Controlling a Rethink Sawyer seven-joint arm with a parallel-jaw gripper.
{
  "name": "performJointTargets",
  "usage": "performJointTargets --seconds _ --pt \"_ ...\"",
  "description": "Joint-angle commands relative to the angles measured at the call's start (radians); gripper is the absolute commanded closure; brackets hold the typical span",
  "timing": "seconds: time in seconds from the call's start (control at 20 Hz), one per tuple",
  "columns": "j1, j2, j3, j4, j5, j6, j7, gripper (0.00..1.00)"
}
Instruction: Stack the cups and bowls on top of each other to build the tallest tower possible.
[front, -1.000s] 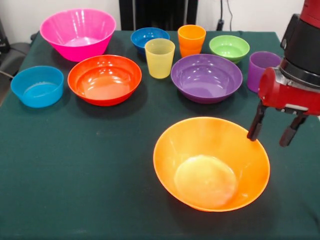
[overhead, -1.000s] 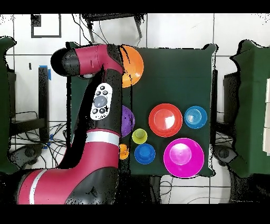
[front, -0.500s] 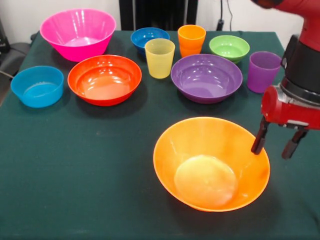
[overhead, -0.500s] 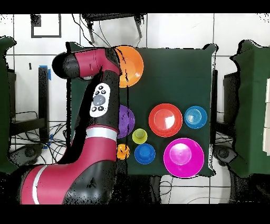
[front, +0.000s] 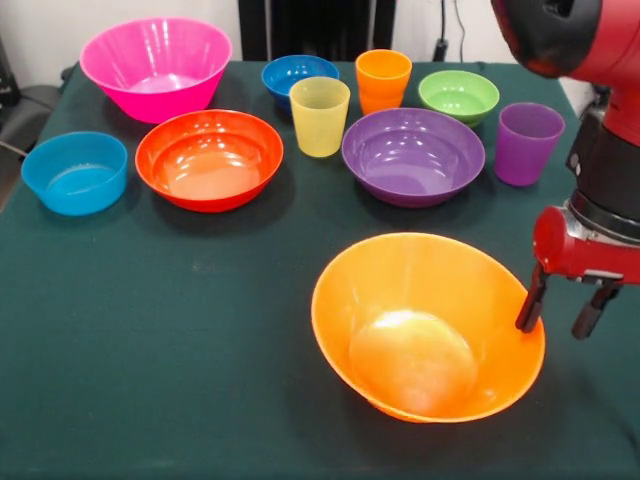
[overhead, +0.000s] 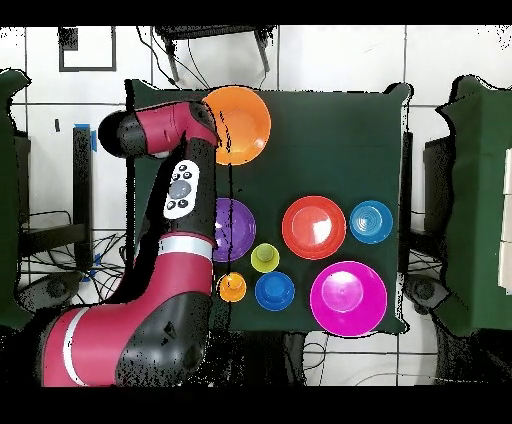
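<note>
I will use my gripper to grab the big yellow-orange bowl (front: 415, 350) by its rim next. Then my gripper will turn the bowl over to make the tower's base.
The large yellow-orange bowl (front: 428, 325) sits near the front of the table, tipped slightly so its opening leans to the right; it also shows in the overhead view (overhead: 240, 124). My gripper (front: 556, 320) is open and low at the bowl's right rim, with one finger (front: 531, 300) against the inside of the rim and the other outside it. Behind stand the yellow cup (front: 319, 116), orange cup (front: 383, 80) and purple cup (front: 527, 142). Also there are the pink bowl (front: 155, 65), orange-red bowl (front: 209, 158), purple bowl (front: 413, 155), light blue bowl (front: 75, 172), dark blue bowl (front: 298, 75) and green bowl (front: 458, 95).
The green-clothed table (front: 150, 330) has open cloth at the front left. In the overhead view the arm (overhead: 180, 190) covers the gripper and the table's left edge, beside the purple bowl (overhead: 236, 228).
My gripper has come lower and moved toward the front right. The yellow-orange bowl has shifted slightly that way and tipped. The other cups and bowls have not moved.
</note>
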Motion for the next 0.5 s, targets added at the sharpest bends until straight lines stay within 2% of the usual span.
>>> performJointTargets --seconds 0.05,0.35,0.5 --pt "0.027 0.060 0.052 -0.022 -0.002 -0.026 0.161 0.00" --pt "0.062 0.081 -0.030 -0.045 -0.025 -0.034 0.214 0.00" --pt "0.065 0.088 -0.046 -0.054 -0.019 -0.029 0.209 0.00"
